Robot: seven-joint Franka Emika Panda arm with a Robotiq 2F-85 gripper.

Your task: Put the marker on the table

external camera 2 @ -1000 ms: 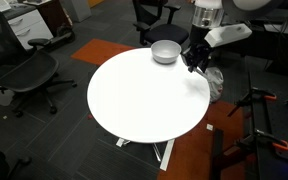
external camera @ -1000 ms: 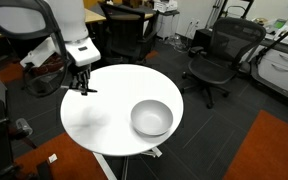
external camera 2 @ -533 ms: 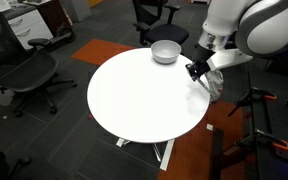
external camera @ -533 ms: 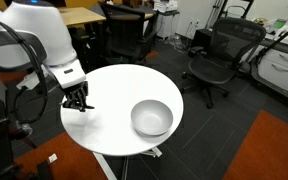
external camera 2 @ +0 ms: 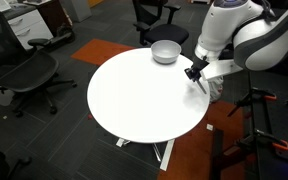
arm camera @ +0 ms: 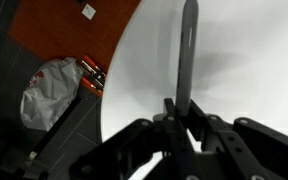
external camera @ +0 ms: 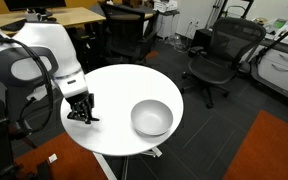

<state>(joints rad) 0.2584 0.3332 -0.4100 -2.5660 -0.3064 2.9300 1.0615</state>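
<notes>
The black marker (arm camera: 186, 50) is held flat down at the white table, inside the table's edge, and would rest there, so it is time for my gripper to open now.
My gripper (arm camera: 181, 108) is shut on the black marker (arm camera: 186, 50), which sticks out from between the fingers over the round white table (arm camera: 244, 60). In both exterior views the gripper (external camera: 81, 113) (external camera 2: 193, 74) is low over the table (external camera: 119, 125) (external camera 2: 144, 100) near its edge, and the marker (external camera: 91, 118) (external camera 2: 200, 82) shows as a short dark stick at the fingertips, close to the surface. I cannot tell whether the marker touches the tabletop.
A grey bowl (external camera: 151, 118) (external camera 2: 165, 51) stands on the table away from the gripper. Black office chairs (external camera: 216, 55) (external camera 2: 29, 75) and a light-wood desk (external camera: 59, 17) surround the table. A bag (arm camera: 52, 88) lies on the floor below the edge.
The arm has come down and shifted along the table edge, bringing the marker lower toward the tabletop. The gripper stays shut on the marker.
</notes>
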